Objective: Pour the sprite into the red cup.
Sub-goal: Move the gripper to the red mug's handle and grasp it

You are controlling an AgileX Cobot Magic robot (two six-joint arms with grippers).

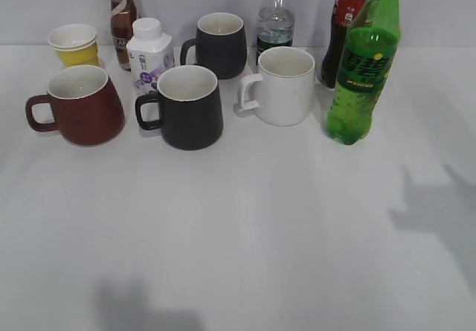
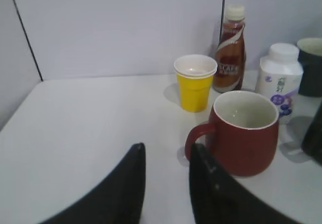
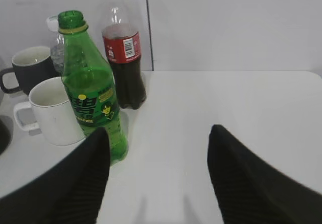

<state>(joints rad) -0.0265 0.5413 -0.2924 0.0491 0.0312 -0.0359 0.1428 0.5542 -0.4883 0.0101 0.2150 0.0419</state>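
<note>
My left gripper grabs the red cup by its handle (image 1: pixel 32 114) next, since the black mug (image 1: pixel 189 111) and yellow paper cup crowd the red cup's body.
The sprite (image 1: pixel 364 63), a tall green bottle with a green cap, stands upright at the right of the table. In the right wrist view the sprite (image 3: pixel 90 88) is just beyond my left finger. My right gripper (image 3: pixel 158 131) is open and empty. The red cup (image 1: pixel 82 104) sits at the left, handle pointing left. In the left wrist view the red cup (image 2: pixel 246 133) is ahead and right of my left gripper (image 2: pixel 166 151), which is open and empty; its right finger lies just in front of the handle. Neither gripper shows in the exterior view.
Two black mugs (image 1: pixel 190 108) (image 1: pixel 219 45), a white mug (image 1: pixel 282 85), a yellow paper cup (image 1: pixel 74 45), a white jar (image 1: pixel 149 56), a brown drink bottle (image 1: pixel 121 18), a water bottle (image 1: pixel 275 22) and a cola bottle (image 1: pixel 342 26) crowd the back.
</note>
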